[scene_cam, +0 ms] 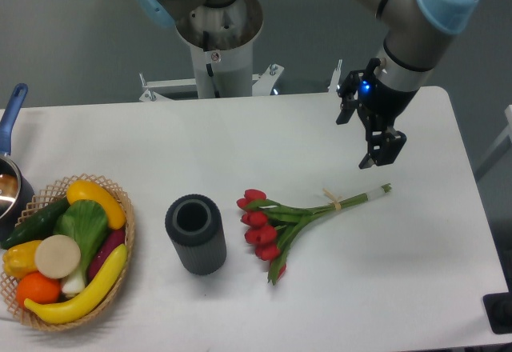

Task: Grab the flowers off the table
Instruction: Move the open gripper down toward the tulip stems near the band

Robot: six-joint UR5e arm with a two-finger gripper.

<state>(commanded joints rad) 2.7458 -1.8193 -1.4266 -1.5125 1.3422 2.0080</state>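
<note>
I should lift the tulips off the table by their green stems beside the tan band (334,202).
The flowers (300,218) lie flat on the white table (264,136), right of centre. The red tulip heads point left towards the front, and the pale-green stems run up to the right, tied by a tan band (334,202). My gripper (379,157) hangs off the arm at the right. It sits just behind and above the stem tips, apart from them. Its black fingers (393,146) point down, fully open, with nothing between them.
A dark grey ribbed cylinder cup (195,233) stands upright just left of the tulip heads. A wicker basket of fruit and vegetables (64,252) sits at the front left. A pot with a blue handle (11,168) is at the left edge. The robot base (216,32) is behind.
</note>
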